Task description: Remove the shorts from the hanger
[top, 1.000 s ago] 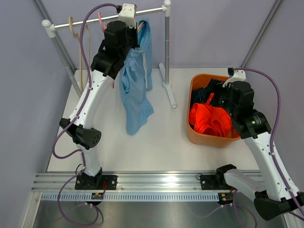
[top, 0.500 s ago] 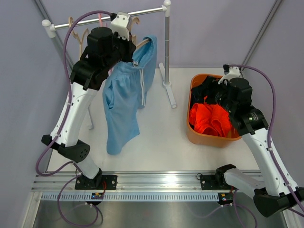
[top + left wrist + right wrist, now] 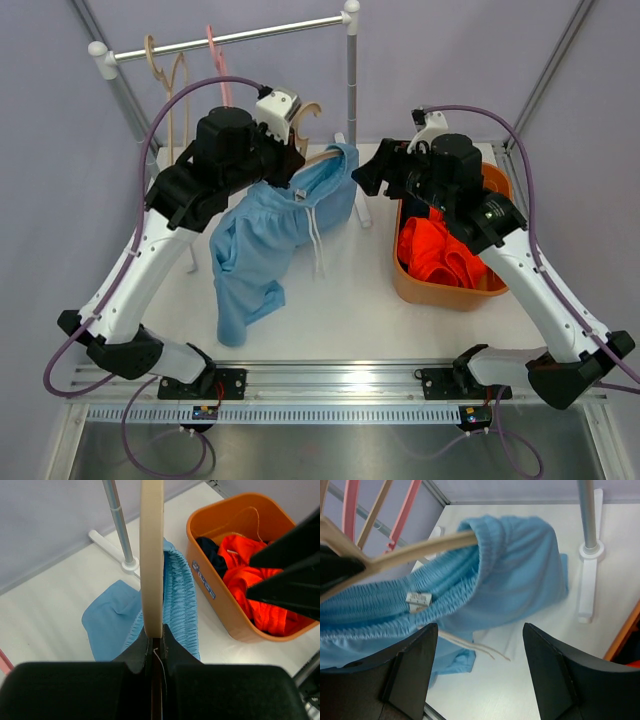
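My right gripper is going to slip the shorts off the hanger, so next it will grab the light blue shorts (image 3: 265,245) by the end of the waistband nearest the bin.
The light blue shorts (image 3: 265,245) hang by the waistband on a wooden hanger (image 3: 318,158), off the rail and over the table. My left gripper (image 3: 285,160) is shut on the hanger (image 3: 151,555), with the shorts (image 3: 177,595) just beyond the fingers. My right gripper (image 3: 372,172) is open and empty, close to the waistband's right end (image 3: 515,580), not touching it. The orange shorts (image 3: 440,250) lie in the orange bin (image 3: 440,292). The dark navy shorts (image 3: 207,547) lie in the bin behind them.
The clothes rail (image 3: 230,38) stands at the back on a post (image 3: 352,100) with a white foot (image 3: 587,580). A wooden hanger (image 3: 165,70) and a pink hanger (image 3: 215,60) hang bare on it. The bin stands at the right.
My left arm took the hanger with the blue shorts off the rail and brought it down and forward. My right arm swung left from over the bin toward the shorts.
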Robot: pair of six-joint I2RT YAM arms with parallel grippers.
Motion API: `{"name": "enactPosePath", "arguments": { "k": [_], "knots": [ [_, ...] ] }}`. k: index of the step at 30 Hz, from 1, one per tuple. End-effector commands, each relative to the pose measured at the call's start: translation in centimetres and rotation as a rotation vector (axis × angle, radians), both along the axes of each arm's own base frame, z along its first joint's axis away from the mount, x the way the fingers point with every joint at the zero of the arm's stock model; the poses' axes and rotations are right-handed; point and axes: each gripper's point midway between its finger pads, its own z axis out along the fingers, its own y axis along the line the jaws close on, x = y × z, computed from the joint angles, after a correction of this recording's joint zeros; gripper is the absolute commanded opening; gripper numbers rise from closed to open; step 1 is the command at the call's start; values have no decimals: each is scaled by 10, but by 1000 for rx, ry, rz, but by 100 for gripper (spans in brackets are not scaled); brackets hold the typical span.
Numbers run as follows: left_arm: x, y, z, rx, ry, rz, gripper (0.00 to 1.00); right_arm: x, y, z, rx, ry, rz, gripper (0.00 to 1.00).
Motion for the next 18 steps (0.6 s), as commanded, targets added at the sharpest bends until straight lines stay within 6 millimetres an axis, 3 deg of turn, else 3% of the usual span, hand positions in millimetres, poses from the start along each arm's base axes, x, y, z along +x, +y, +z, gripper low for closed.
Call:
{"name": "enactPosePath", "arguments": {
  "k": [1, 12, 18],
  "knots": [
    [-27, 2, 45, -125, -108, -50, 0, 9, 12, 30, 45, -59, -6, 76],
    [-57, 11, 40, -141, -102, -104, 0, 38, 57, -5, 4, 23, 39, 72],
    [-65, 6, 32, -157, -78, -133, 0, 47, 64, -5, -10, 22, 36, 67]
  ]
}}
